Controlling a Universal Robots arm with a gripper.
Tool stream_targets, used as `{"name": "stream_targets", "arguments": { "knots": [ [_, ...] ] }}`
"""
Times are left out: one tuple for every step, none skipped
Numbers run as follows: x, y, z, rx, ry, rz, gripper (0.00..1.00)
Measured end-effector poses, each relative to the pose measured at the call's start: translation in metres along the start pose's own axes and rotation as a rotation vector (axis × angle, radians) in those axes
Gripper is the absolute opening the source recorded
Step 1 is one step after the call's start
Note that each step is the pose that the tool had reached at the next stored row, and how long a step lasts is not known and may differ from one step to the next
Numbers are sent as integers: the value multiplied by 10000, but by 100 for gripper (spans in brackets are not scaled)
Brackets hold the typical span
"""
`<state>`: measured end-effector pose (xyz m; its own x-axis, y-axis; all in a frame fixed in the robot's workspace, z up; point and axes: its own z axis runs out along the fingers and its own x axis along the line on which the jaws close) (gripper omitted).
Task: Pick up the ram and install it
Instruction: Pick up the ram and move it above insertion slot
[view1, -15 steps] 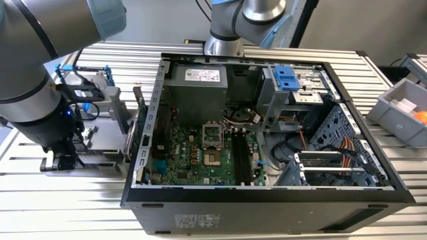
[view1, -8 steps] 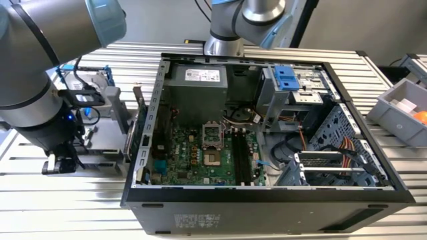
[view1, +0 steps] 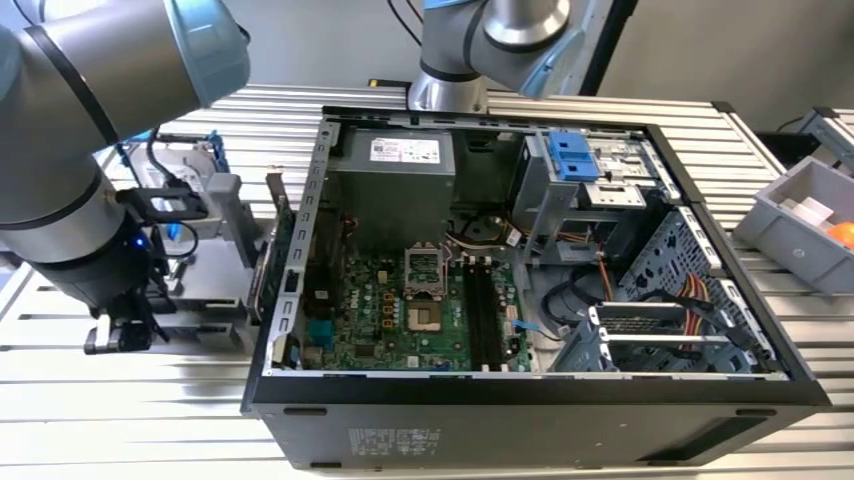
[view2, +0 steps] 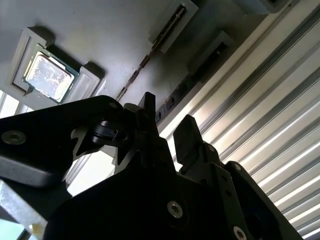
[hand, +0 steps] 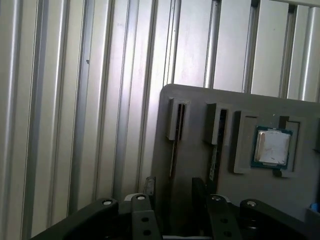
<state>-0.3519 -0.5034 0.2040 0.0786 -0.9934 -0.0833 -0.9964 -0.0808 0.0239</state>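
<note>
My gripper grips the ram stick by its long edge (hand: 175, 150) next, to install the stick in the motherboard's slot.
In both wrist views a grey holder tray (hand: 195, 105) lies on the ribbed metal table. Two thin green sticks stand on edge in its narrow slots. One ram stick (hand: 173, 152) (view2: 150, 55) lies in line with the gap between my fingers, a short way beyond the tips. The other stick (hand: 214, 160) (view2: 192, 75) sits in the slot beside it. My gripper (hand: 175, 192) (view2: 167, 120) is open with nothing between its fingers. In the exterior view the gripper (view1: 120, 335) hangs low at the left, over the holder tray (view1: 200, 290). The motherboard's long black slots (view1: 481, 310) lie bare inside the open computer case.
A processor chip (hand: 272, 147) (view2: 49, 75) rests in a square pocket of the holder. A bigger green card with a bracket (view1: 283, 250) stands against the black case's (view1: 534, 400) left wall. A grey bin (view1: 801, 215) sits at the exterior view's right.
</note>
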Motion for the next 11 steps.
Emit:
{"name": "stream_targets", "arguments": {
  "knots": [
    [1,6,13,-1,1,0,100],
    [2,9,28,0,1,-1,100],
    [4,10,43,-1,1,-1,100],
    [5,11,58,0,0,-2,100],
    [5,12,70,-2,1,0,100],
    [6,13,83,-1,1,-1,100],
    [7,14,95,-2,2,0,100],
    [8,15,107,-2,1,0,100],
    [9,15,117,-1,1,0,100],
    [9,16,118,-2,2,0,100],
    [9,16,118,-2,1,0,100]
  ]
}}
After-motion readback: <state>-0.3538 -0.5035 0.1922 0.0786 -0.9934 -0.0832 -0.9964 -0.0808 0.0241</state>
